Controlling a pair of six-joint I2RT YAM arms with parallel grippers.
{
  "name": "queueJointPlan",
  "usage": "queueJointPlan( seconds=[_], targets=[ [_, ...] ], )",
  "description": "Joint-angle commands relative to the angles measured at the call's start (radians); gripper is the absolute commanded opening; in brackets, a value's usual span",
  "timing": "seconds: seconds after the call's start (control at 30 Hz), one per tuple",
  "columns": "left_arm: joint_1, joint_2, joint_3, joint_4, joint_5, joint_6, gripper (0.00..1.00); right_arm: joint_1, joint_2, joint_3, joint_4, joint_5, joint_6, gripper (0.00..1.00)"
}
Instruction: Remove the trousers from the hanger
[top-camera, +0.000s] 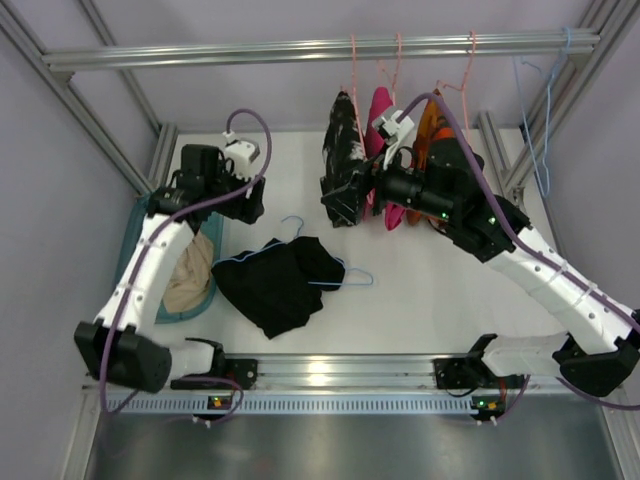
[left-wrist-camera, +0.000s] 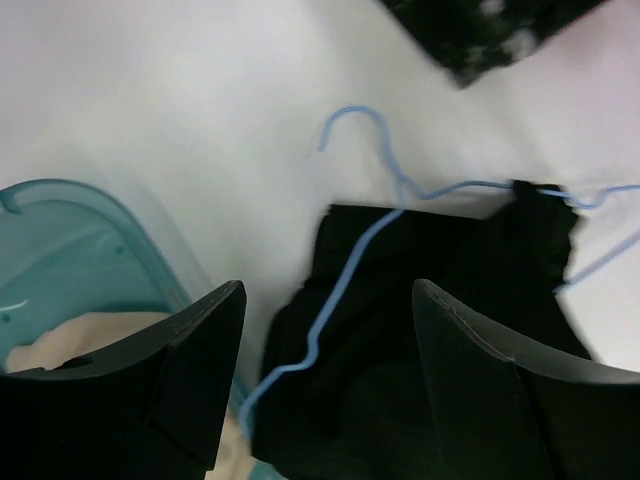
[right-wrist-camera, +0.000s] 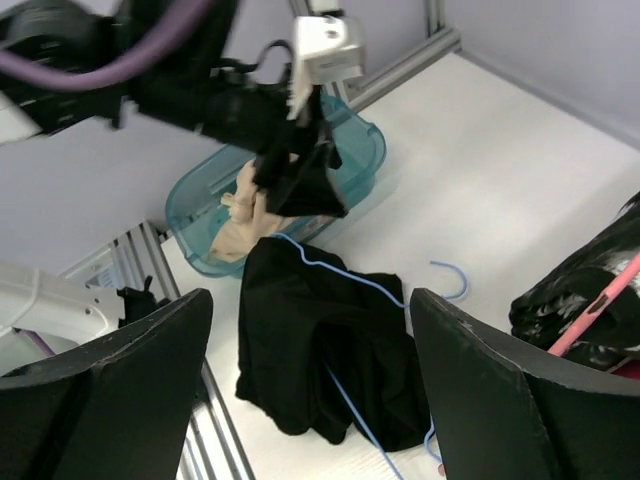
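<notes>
My left gripper should go to the light-blue hanger and grab its bin-side arm (top-camera: 273, 246) (left-wrist-camera: 356, 255) next to the hook, so the hanger's neck stays free for handing it over to my right gripper.
The black trousers (top-camera: 278, 283) lie crumpled on the white table, still draped over the light-blue wire hanger (top-camera: 292, 222), whose hook points to the back. They also show in the left wrist view (left-wrist-camera: 430, 340) with the hanger (left-wrist-camera: 352, 262) across them, and in the right wrist view (right-wrist-camera: 320, 350) with the hanger (right-wrist-camera: 352, 282). My left gripper (top-camera: 243, 192) is open and empty, above the table behind the trousers; its own view shows it (left-wrist-camera: 328, 310) over their left edge. My right gripper (top-camera: 345, 195) is open and empty, up by the hung garments.
A teal bin (top-camera: 135, 240) holding beige cloth (top-camera: 190, 275) stands left of the trousers. A black speckled garment (top-camera: 343, 150), a pink one (top-camera: 380, 115) and an orange one (top-camera: 430, 125) hang on pink hangers from the rail (top-camera: 300, 47) at the back.
</notes>
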Motion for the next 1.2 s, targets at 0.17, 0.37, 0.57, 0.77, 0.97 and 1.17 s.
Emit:
queueJointPlan(
  seconds=[0.17,0.37,0.57,0.77,0.97,1.17],
  targets=[
    [0.125,0.256,0.072,-0.108,0.161,0.313,0.73,-0.008,-0.044,-0.014,0.017,-0.015,-0.044,0.85],
    [0.082,0.290,0.006,-0.142,0.233,0.356,0.78,-0.019,-0.049,-0.023,0.011,-0.022,-0.042,0.86],
    [-0.024,0.345,-0.084,-0.106,0.149,0.332,0.79,-0.027,-0.039,-0.023,0.016,-0.024,-0.035,0.87],
    [-0.042,0.412,-0.118,0.069,-0.026,0.270,0.76,-0.034,-0.039,-0.025,0.017,-0.031,-0.021,0.87],
    [-0.045,0.450,-0.135,0.216,-0.132,0.293,0.57,-0.036,-0.035,-0.020,0.020,-0.034,-0.019,0.87],
    [-0.045,0.373,-0.204,0.310,-0.087,0.345,0.16,-0.043,-0.052,-0.032,0.022,-0.030,-0.022,0.87]
  ],
)
